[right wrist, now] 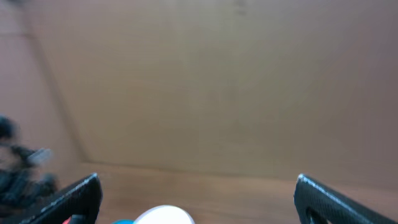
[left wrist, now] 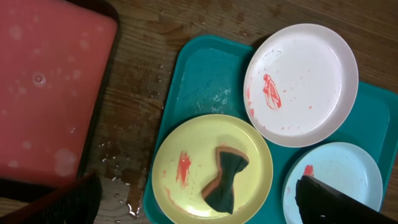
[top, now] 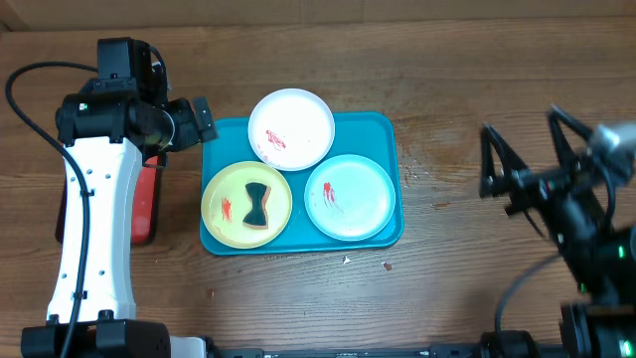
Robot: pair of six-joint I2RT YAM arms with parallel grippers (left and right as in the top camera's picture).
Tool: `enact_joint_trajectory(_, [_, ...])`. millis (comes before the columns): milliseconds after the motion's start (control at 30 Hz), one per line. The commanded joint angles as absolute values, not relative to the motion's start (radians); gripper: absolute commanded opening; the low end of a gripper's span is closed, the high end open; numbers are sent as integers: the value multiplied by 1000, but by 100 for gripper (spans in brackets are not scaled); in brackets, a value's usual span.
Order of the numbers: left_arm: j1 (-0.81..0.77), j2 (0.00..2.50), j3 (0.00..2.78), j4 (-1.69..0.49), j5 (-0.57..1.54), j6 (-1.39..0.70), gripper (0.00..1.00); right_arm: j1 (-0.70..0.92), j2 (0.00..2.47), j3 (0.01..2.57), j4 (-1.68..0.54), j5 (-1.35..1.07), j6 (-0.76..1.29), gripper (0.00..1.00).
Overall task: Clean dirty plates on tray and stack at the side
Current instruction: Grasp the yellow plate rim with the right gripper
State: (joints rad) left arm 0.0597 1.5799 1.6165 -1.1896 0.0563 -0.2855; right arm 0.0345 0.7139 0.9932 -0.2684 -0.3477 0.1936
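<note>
Next, my right gripper pinches the yellow-green plate's rim on the side facing the light teal plate (top: 350, 197). The yellow-green plate's smeared side stays open for cleaning.
The teal-blue tray (top: 388, 129) holds all three plates, each smeared red. The white plate (top: 291, 129) is at the back, the yellow-green plate (top: 231, 189) front left, the light teal plate (top: 350, 197) front right. A dark green and orange sponge (top: 257, 204) lies on the yellow-green plate. My left gripper (top: 191, 121) is open and empty, raised over the tray's left edge. Its wrist view shows the tray (left wrist: 199, 74), white plate (left wrist: 301, 84), yellow-green plate (left wrist: 186, 186), sponge (left wrist: 225, 178) and teal plate (left wrist: 342, 168). My right gripper (top: 527, 159) is open and empty, off to the right, apart from the tray.
A red tray with a dark rim (top: 144, 204) lies left of the teal tray, partly under my left arm; it also shows in the left wrist view (left wrist: 50, 81). Water drops (left wrist: 121, 180) wet the wood between the trays. Red specks (top: 440, 204) mark the table to the right.
</note>
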Motion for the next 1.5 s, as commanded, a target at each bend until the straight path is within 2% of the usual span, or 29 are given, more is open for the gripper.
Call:
enact_joint_trajectory(0, [58, 1583, 1618, -1190, 72, -289, 100, 38, 825, 1049, -220, -511, 402, 100])
enact_joint_trajectory(67, [58, 1583, 1618, -1190, 72, -289, 100, 39, 949, 1180, -392, -512, 465, 100])
enact_joint_trajectory(167, [58, 1583, 1618, -1189, 72, -289, 100, 76, 1203, 1468, -755, -506, 363, 100])
enact_joint_trajectory(267, [58, 1583, 1618, -1185, 72, -289, 100, 126, 1402, 1666, -958, -512, 306, 100])
enact_joint_trajectory(300, [58, 1583, 1618, -1185, 72, -289, 100, 139, 1443, 1696, -982, -529, 305, 97])
enact_joint_trajectory(333, [58, 1583, 1618, -1185, 72, -289, 100, 159, 1488, 1714, -986, -545, 301, 84])
enact_joint_trajectory(367, [58, 1583, 1618, -1186, 72, -289, 100, 188, 1530, 1714, -978, -540, 302, 55])
enact_joint_trajectory(433, [58, 1583, 1618, -1186, 72, -290, 100, 246, 1589, 1714, -989, -483, 303, 43])
enact_joint_trajectory(633, [58, 1583, 1618, -1176, 72, -296, 100, 511, 1819, 1714, -984, -186, 350, 44])
enact_joint_trajectory(833, [57, 1584, 1617, -1177, 79, -295, 100, 683, 2038, 1714, -874, -161, 375, 40])
enact_joint_trajectory(1167, [56, 1584, 1616, -1192, 79, -295, 100, 799, 2175, 1709, -809, -136, 375, 40])
enact_joint_trajectory(1467, [56, 1584, 1590, -1194, 79, -295, 100, 797, 2204, 1707, -801, -88, 390, 41])
